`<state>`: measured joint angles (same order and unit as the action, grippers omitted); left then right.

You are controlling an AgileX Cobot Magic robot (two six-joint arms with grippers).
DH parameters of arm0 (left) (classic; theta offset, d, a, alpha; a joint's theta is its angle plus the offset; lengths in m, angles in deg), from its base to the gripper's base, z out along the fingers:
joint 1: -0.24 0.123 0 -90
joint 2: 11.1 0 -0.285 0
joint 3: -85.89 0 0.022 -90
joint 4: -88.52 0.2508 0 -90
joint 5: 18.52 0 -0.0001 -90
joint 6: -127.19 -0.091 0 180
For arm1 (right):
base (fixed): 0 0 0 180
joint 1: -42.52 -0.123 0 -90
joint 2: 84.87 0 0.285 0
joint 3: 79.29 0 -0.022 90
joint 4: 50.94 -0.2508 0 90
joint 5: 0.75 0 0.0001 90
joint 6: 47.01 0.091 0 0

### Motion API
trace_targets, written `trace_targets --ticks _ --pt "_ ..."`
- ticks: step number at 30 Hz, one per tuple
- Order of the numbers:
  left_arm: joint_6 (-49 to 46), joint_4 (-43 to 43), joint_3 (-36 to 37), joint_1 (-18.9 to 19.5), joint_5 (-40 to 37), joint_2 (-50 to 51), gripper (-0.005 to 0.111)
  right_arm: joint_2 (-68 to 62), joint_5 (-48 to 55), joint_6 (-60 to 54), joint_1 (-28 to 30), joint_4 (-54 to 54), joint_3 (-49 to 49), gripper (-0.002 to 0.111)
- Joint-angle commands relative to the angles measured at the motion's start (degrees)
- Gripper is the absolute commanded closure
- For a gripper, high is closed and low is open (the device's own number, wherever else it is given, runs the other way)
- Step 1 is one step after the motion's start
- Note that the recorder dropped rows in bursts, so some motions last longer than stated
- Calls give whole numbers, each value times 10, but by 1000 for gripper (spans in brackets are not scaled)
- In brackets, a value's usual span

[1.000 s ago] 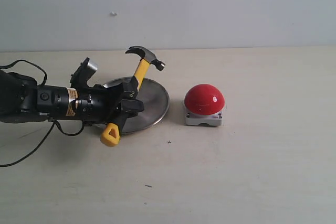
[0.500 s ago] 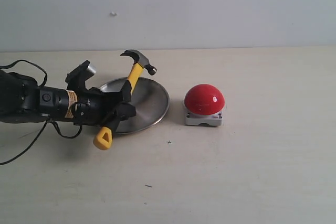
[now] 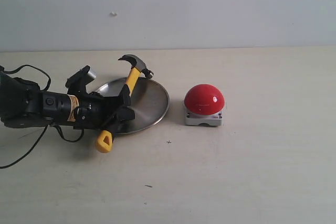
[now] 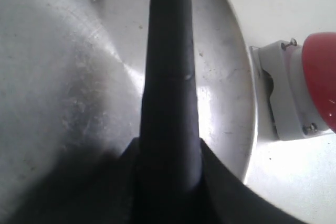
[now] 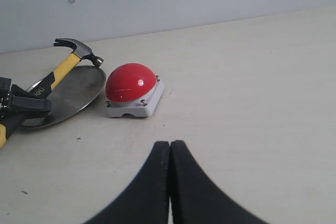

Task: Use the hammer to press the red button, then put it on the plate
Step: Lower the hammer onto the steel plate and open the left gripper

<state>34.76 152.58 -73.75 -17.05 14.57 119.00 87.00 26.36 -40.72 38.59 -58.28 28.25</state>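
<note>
My left gripper opens next, since the hammer's black handle (image 4: 170, 77) is low across the silver plate in the left wrist view, and the hammer would lie there.
My left gripper (image 3: 124, 106) is shut on the hammer (image 3: 128, 88), gripping the black part of its handle (image 4: 170, 103). The dark head (image 3: 134, 61) points up and back over the plate (image 3: 152, 103), and the yellow looped end (image 3: 104, 141) hangs low in front of the plate's near left rim. The brushed silver plate (image 4: 63, 66) fills the left wrist view beneath the handle. The red button (image 3: 204, 99) sits on its grey base to the right of the plate, untouched. My right gripper (image 5: 169, 148) is shut on nothing, over bare table in front of the red button (image 5: 130, 82).
A black cable (image 3: 26, 150) trails from the left arm across the table at the far left. A pale wall (image 3: 210, 9) stands behind the table's back edge.
The left arm has pulled back leftward and sunk, carrying the hammer with it. The head has moved left and down toward the plate, and the yellow loop has dropped nearer the table.
</note>
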Motion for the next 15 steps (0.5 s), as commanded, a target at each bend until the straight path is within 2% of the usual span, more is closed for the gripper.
trace_targets --ticks 1,12,15 --pt "-22 -11 -6 -1 21 -3 107 3 -3 -5 -1 0 -4 108" --pt "-32 13 -6 -1 17 -3 106 3 -3 -5 -1 0 -4 108" --pt "-32 13 -6 -1 17 -3 95 3 -3 -5 -1 0 -4 108"
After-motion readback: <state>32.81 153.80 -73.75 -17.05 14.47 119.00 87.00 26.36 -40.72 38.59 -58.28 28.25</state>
